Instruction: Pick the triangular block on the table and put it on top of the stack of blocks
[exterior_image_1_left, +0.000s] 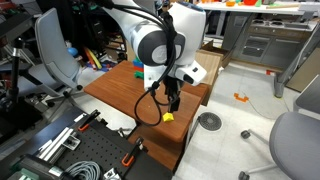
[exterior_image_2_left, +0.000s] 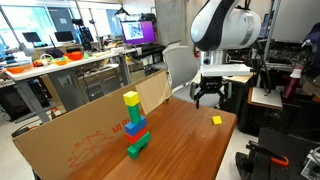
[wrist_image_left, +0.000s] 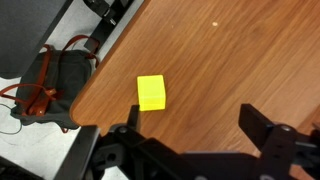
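Note:
My gripper is going to grab the triangular block next by its opposite sides from above, so that the block's bottom stays free to sit on top of the stack.
The triangular block, a tiny bright yellow wedge, lies on the reddish-brown table (exterior_image_2_left: 190, 140) near its corner; it shows in both exterior views (exterior_image_1_left: 169, 116) (exterior_image_2_left: 216, 120) and in the wrist view (wrist_image_left: 152, 92). The stack of blocks (exterior_image_2_left: 134, 125) stands upright on the table, green lowest, blue in the middle, yellow upper. It is hidden in the wrist view. My gripper (exterior_image_2_left: 207, 95) (exterior_image_1_left: 170, 97) hovers above the table close to the wedge. In the wrist view the gripper (wrist_image_left: 190, 125) is open and empty, with the wedge just beyond its left finger.
A cardboard sheet (exterior_image_2_left: 70, 140) leans along the table's side by the stack. A dark bag (wrist_image_left: 45, 85) lies on the floor beside the table edge. Office chairs (exterior_image_1_left: 55, 55), desks and cabinets surround the table. The table corner (wrist_image_left: 85, 120) is close to the wedge.

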